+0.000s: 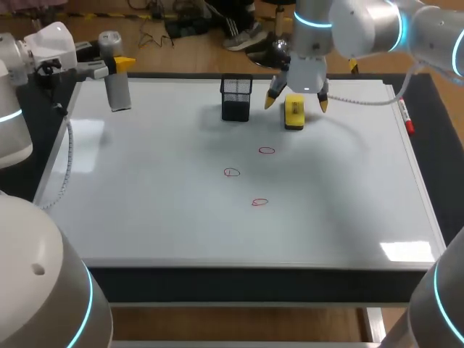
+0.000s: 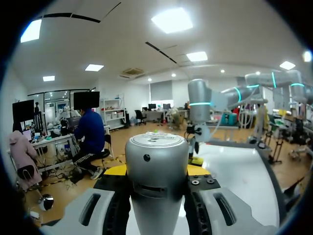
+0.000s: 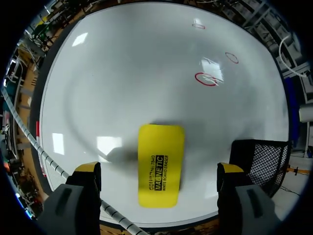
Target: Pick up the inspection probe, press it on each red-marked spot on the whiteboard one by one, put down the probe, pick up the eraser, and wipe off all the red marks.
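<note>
Next, my right gripper grabs the yellow eraser by its long sides (image 1: 294, 112) beside the printed label, to wipe the red marks off the whiteboard (image 1: 145, 196).
The inspection probe (image 1: 116, 83), a grey cylinder, is held up in the air at the whiteboard's (image 1: 145, 196) far left corner. My left gripper (image 1: 119, 65) is shut on it near its top. In the left wrist view the probe (image 2: 156, 181) fills the gap between the fingers of the left gripper (image 2: 156, 171). The yellow eraser (image 1: 293, 111) lies flat at the far middle of the board. My right gripper (image 1: 296, 99) hangs open just above it, one finger on each side. In the right wrist view the eraser (image 3: 160, 164) lies between the tips of the right gripper (image 3: 159, 171), untouched. Three red marks (image 1: 267, 151), (image 1: 231, 172), (image 1: 259, 202) sit mid-board.
A black mesh basket (image 1: 236, 98) stands just left of the eraser, close to my right gripper's finger; it also shows in the right wrist view (image 3: 259, 159). A red marker pen (image 1: 407, 119) lies on the board's right edge. The red marks (image 3: 206, 79) lie nearer to me than the eraser.
</note>
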Robot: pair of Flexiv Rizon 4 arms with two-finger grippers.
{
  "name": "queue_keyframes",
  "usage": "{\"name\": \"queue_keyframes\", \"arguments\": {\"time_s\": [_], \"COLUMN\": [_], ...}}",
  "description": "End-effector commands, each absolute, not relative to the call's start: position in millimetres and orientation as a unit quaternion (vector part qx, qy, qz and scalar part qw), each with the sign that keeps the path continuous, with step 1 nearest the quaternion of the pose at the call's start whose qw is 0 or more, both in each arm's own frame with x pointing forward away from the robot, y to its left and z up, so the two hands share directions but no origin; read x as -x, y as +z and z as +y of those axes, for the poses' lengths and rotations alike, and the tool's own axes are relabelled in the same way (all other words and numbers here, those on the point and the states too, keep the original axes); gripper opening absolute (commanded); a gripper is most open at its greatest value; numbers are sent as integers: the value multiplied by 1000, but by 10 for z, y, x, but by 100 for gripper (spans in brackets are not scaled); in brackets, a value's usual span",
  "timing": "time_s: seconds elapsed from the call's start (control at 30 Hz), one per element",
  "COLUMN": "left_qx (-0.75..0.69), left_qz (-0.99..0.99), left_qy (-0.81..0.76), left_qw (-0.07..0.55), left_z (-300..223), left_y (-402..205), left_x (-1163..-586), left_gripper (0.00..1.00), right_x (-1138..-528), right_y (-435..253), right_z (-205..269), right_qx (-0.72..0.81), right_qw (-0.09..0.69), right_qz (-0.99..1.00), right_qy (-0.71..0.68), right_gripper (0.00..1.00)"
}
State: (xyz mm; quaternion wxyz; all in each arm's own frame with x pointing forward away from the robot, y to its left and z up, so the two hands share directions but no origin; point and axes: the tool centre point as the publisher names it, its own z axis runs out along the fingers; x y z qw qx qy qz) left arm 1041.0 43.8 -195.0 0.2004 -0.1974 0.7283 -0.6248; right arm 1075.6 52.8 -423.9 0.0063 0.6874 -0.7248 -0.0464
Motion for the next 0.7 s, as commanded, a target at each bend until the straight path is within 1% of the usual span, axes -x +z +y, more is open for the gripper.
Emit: {"name": "queue_keyframes", "arguments": {"time_s": [0.03, 0.33, 0.37, 0.43, 0.47, 0.5, 0.7], "left_qx": [197, 197, 197, 197, 197, 197, 197], "left_qz": [727, 727, 727, 727, 727, 727, 727], "left_qy": [-626, -626, -626, -626, -626, -626, -626], "left_qw": [202, 202, 202, 202, 202, 202, 202], "left_z": [437, 437, 437, 437, 437, 437, 437], "left_y": [-1947, -1947, -1947, -1947, -1947, -1947, -1947], "left_x": [-10406, -10406, -10406, -10406, -10406, -10406, -10406], "left_gripper": [0, 0, 0, 0, 0, 0, 0], "right_x": [-10808, -10827, -10827, -10822, -10819, -10807, -10803], "right_y": [-4253, -4259, -4265, -4277, -4278, -4273, -4178], "right_z": [541, 526, 523, 519, 518, 515, 487], "right_qx": [-690, -692, -692, -692, -693, -695, -689], "right_qw": [10, 13, 13, 14, 15, 14, 13], "right_qz": [-723, -720, -720, -720, -720, -717, -724], "right_qy": [-45, -46, -46, -48, -48, -49, -40], "right_gripper": [100, 100, 94, 44, 17, 0, 0]}}
